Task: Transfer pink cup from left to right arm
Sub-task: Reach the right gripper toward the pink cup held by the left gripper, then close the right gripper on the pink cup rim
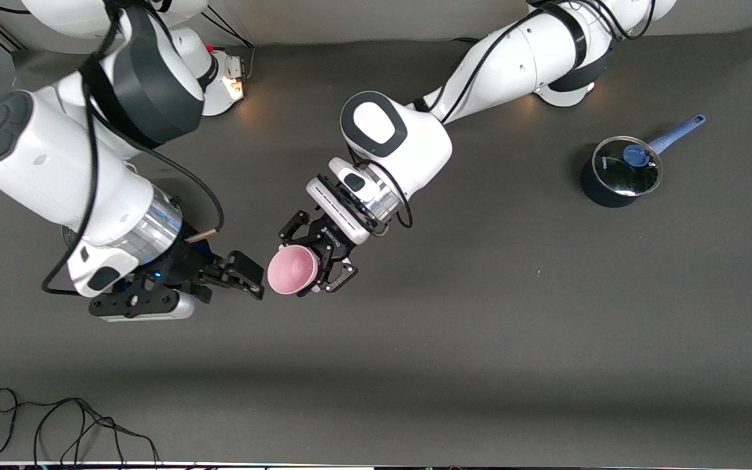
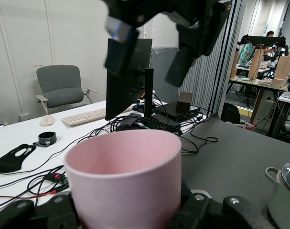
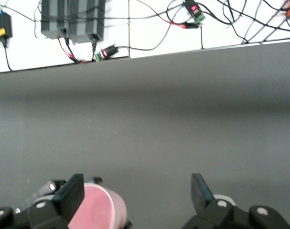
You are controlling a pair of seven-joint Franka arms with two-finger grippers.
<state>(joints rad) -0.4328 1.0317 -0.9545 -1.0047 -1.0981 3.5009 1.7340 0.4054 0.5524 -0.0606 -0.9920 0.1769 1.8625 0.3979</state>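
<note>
My right gripper grabs the pink cup by its open rim [image 1: 269, 270] next, since my left gripper's black fingers cover both sides of the cup's body.
The pink cup [image 1: 291, 270] hangs over the middle of the table, held upright, with its mouth facing the front camera. My left gripper [image 1: 307, 261] is shut on its body, a black finger on each side. In the left wrist view the pink cup [image 2: 125, 181] fills the lower middle. My right gripper [image 1: 255, 277] is open, right beside the cup on the right arm's side. In the right wrist view the right gripper [image 3: 136, 191] has its jaws spread wide. The pink cup [image 3: 94, 210] lies just inside one finger. The right gripper [image 2: 152, 52] also shows above the cup in the left wrist view.
A dark saucepan [image 1: 619, 173] with a glass lid and blue handle stands toward the left arm's end of the table. A loose black cable [image 1: 56, 424] lies near the front edge at the right arm's end. A pale pot [image 2: 281, 195] shows at the left wrist view's edge.
</note>
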